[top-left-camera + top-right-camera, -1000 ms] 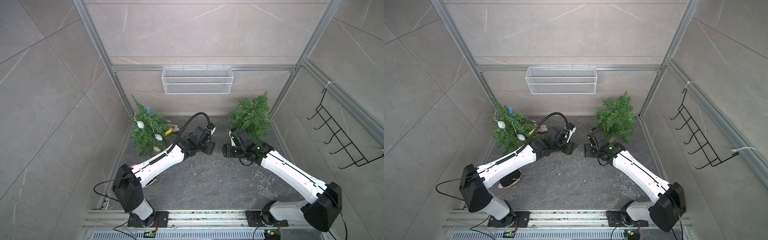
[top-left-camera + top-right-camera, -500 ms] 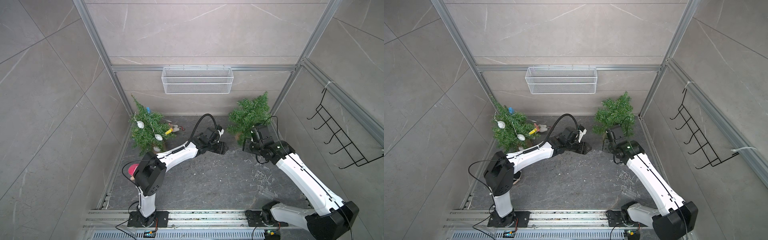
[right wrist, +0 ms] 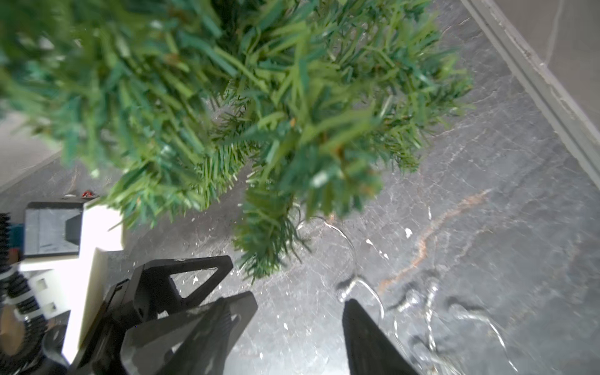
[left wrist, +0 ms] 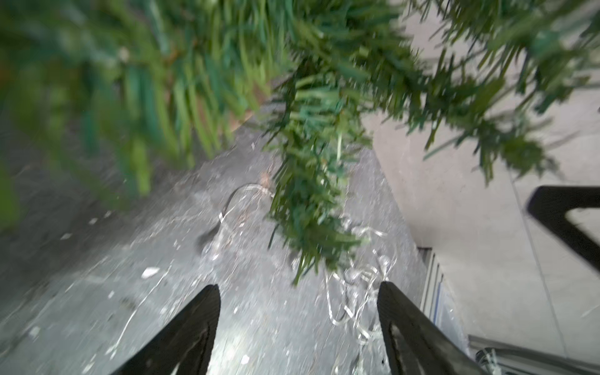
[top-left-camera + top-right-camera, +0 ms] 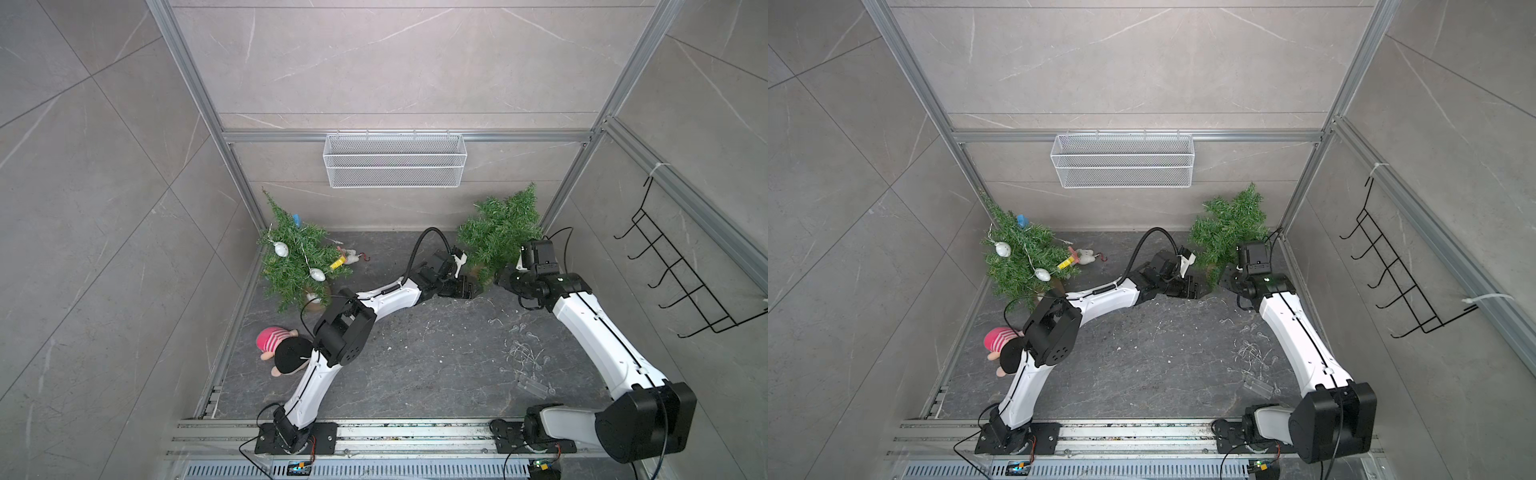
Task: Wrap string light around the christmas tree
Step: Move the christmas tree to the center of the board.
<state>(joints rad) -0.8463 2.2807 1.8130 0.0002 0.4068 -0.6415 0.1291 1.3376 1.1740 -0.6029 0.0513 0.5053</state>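
My left gripper will next grab the christmas tree's hanging branch near the christmas tree's base, opposite my right gripper, to move the christmas tree from the corner for wrapping.
A bare green christmas tree (image 5: 498, 232) (image 5: 1225, 232) stands in the back right corner. The string light (image 5: 523, 353) (image 5: 1252, 357), thin clear wire with small bulbs, lies loose on the dark floor in front of it. Beside the tree's base on its left, my left gripper (image 5: 466, 289) (image 4: 298, 292) is open and empty, with a branch (image 4: 311, 194) hanging ahead and the string light (image 4: 354, 292) on the floor beyond. On the tree's right, my right gripper (image 5: 502, 280) (image 3: 298, 302) is open and empty, a wire loop (image 3: 367, 285) lying by one fingertip.
A second tree (image 5: 295, 262) with ornaments and its own lights stands back left. A plush doll (image 5: 282, 353) lies by the left arm's elbow. On the back wall hangs a wire basket (image 5: 395, 162); a black hook rack (image 5: 681, 282) is on the right wall.
Both grippers have left the middle of the floor and gone to the bare tree's base, one on each side. The left jaws have spread wider.
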